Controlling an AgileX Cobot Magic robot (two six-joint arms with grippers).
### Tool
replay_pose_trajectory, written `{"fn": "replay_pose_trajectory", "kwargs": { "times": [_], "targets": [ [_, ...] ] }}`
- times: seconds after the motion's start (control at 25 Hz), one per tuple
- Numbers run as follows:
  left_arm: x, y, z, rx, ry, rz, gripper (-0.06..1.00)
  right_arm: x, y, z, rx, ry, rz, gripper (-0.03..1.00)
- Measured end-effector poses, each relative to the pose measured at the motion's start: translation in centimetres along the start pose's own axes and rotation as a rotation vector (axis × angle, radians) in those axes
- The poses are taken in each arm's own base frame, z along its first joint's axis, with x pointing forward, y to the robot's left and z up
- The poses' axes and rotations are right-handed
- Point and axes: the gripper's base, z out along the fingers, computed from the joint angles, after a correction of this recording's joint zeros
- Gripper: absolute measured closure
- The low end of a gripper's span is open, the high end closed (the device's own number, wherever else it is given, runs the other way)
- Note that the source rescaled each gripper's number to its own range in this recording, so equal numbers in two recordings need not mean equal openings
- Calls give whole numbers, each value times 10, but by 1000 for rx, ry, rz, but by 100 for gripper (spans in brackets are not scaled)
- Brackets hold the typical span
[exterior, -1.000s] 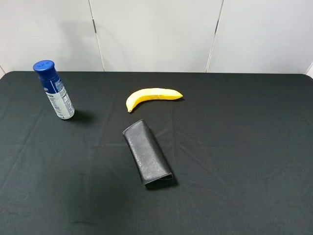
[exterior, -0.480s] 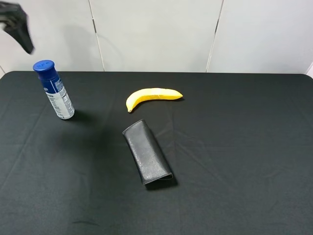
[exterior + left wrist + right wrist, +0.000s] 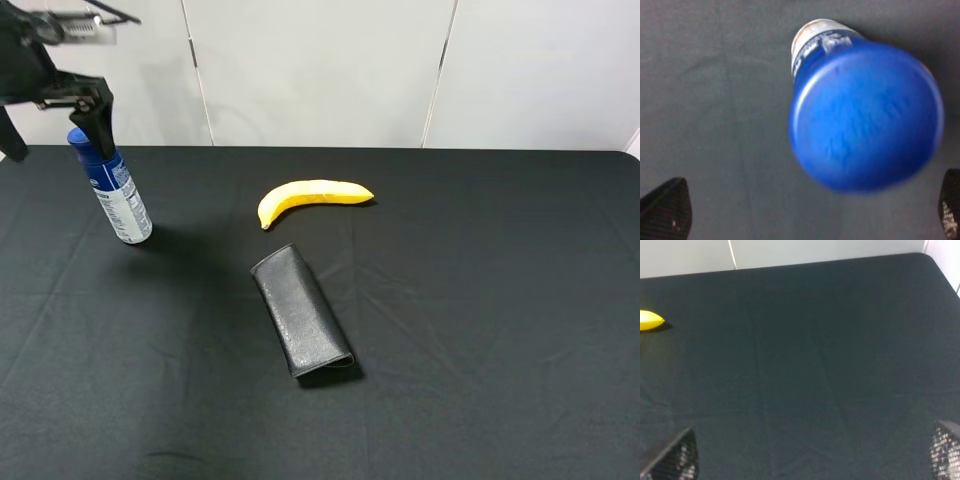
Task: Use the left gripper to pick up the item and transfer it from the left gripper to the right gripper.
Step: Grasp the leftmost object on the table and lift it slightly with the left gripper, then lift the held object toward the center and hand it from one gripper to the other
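Observation:
I should reach for the bottle with my left gripper and grab its blue cap point(image 3: 80, 138). The bottle's white labelled lower body point(image 3: 126, 212) then stays free for my right gripper.
The item, a slim bottle point(image 3: 120, 200) with a blue cap and a white labelled lower body, stands upright at the table's far left. My left gripper point(image 3: 55, 130) hangs open just above it, with one black finger point(image 3: 100, 120) in front of the cap. In the left wrist view the blue cap point(image 3: 865, 117) fills the middle, seen from above, with the left gripper point(image 3: 807, 210) wide open around it and touching nothing. My right gripper point(image 3: 810, 455) is open and empty over bare black cloth. It is out of the exterior high view.
A yellow banana point(image 3: 312, 197) lies at the table's middle back; its tip shows in the right wrist view point(image 3: 649, 320). A black textured folded case point(image 3: 302, 322) lies in front of it. The black tablecloth point(image 3: 480, 300) covers the table, with a white wall behind.
My left gripper has come in from the upper left and dropped down to just above the bottle's cap. The bottle, banana and case have not moved.

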Motion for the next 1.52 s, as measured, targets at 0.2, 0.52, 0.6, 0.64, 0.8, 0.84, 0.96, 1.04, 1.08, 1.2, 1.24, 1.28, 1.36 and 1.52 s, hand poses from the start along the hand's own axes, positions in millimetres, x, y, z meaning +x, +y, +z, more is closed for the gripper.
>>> {"fn": "replay_pose_trajectory", "kwargs": {
  "times": [0.2,0.52,0.6,0.64,0.8,0.84,0.96,1.04,1.08,1.2,1.24,1.28,1.36,1.52],
  "targets": [
    [-11,1,25,-1,15,-2,-4,0,0,0,0,0,0,-3],
    [-20,1,41,-3,0,-3,6,0,0,0,0,0,0,-3],
    [-21,1,41,-3,-6,-3,19,0,0,0,0,0,0,-3],
    [-21,1,41,-3,-9,-3,30,0,0,0,0,0,0,-3],
    [-22,0,41,4,-15,-5,76,0,0,0,0,0,0,-3],
    [-22,0,41,4,-18,-5,94,0,0,0,0,0,0,-3],
    [-22,0,41,4,-20,-1,93,0,0,0,0,0,0,-3],
    [-22,0,41,4,-20,-1,93,0,0,0,0,0,0,-3],
    [-22,0,41,4,-20,-1,93,0,0,0,0,0,0,-3],
    [-22,0,41,4,-19,-2,93,0,0,0,0,0,0,-3],
    [-22,0,40,-1,-18,0,93,0,0,0,0,0,0,-3],
    [-22,0,39,-1,-6,-3,93,0,0,0,0,0,0,-3],
    [-22,0,33,-1,18,-9,93,0,0,0,0,0,0,-3],
    [-23,-1,8,5,0,-10,93,0,0,0,0,0,0,-3]
  ]
}}
